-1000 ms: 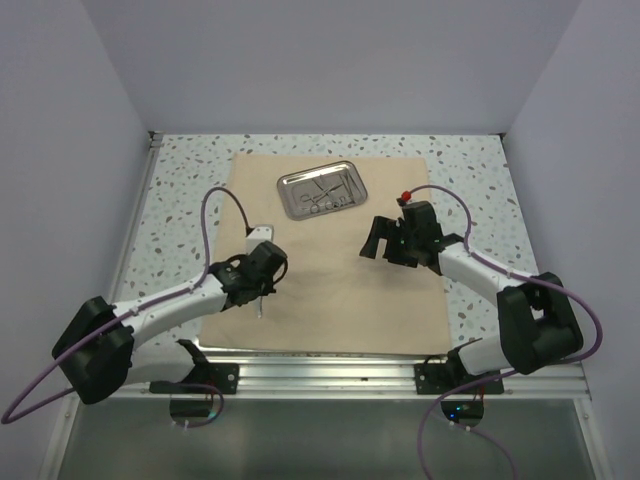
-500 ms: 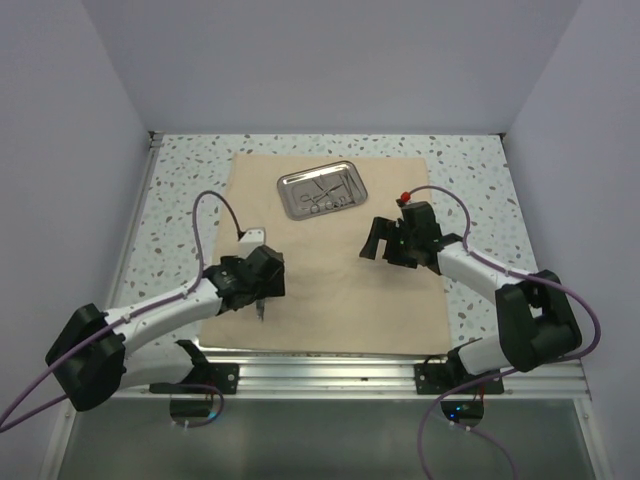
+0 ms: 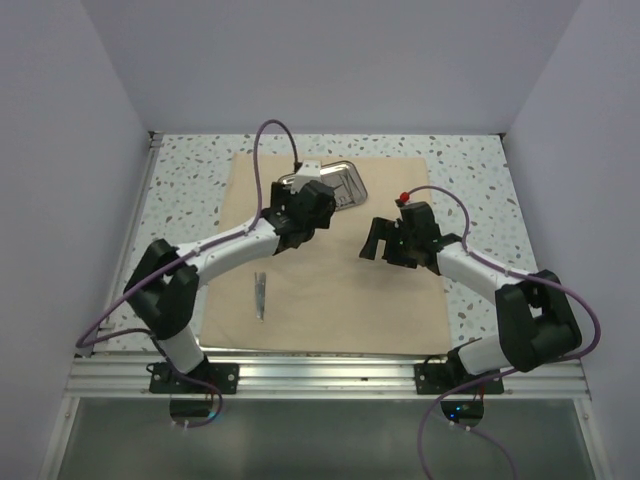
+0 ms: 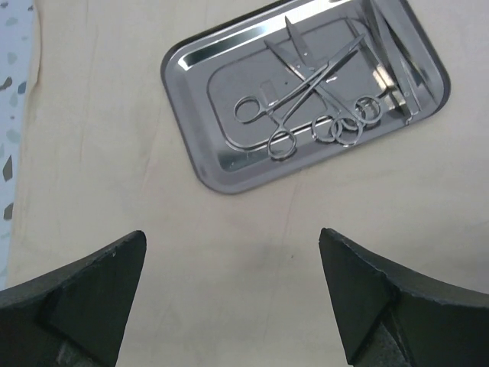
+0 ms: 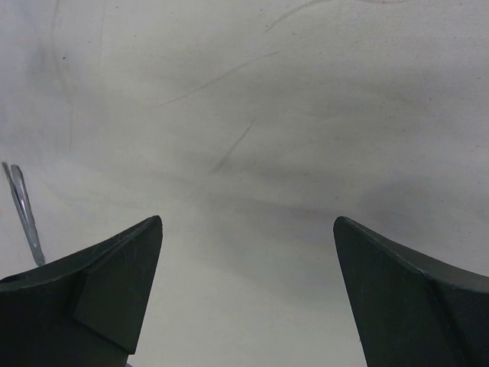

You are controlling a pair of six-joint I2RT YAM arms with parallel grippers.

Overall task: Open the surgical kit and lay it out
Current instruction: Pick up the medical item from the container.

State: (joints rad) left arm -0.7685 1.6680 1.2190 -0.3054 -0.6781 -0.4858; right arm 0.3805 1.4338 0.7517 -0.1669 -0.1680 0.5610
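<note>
My left gripper takes hold of the scissor-like instrument across its joint, between ring handles and tip (image 4: 315,77) next, to lay it on the cloth.
The tan cloth wrap (image 3: 340,300) lies spread flat on the table. On its far part stands the steel tray (image 3: 348,186), partly covered by my left gripper (image 3: 312,205). In the left wrist view the tray (image 4: 229,157) holds several scissor-like instruments (image 4: 306,88) crossed over one another. My left gripper (image 4: 231,237) hangs open above bare cloth just short of the tray. A thin silver tweezer-like instrument (image 3: 260,296) lies alone on the cloth's near left; the same instrument (image 5: 23,214) shows at the left edge of the right wrist view. My right gripper (image 3: 372,242) is open over the cloth (image 5: 252,115), holding nothing.
The speckled tabletop (image 3: 180,180) shows around the cloth. Plain walls close in the left, back and right. A metal rail (image 3: 320,375) runs along the near edge, with both arm bases on it. Purple cables loop above each arm.
My left gripper opened and left the thin instrument on the near-left cloth, then swung away toward the tray at the back. The right arm stayed still.
</note>
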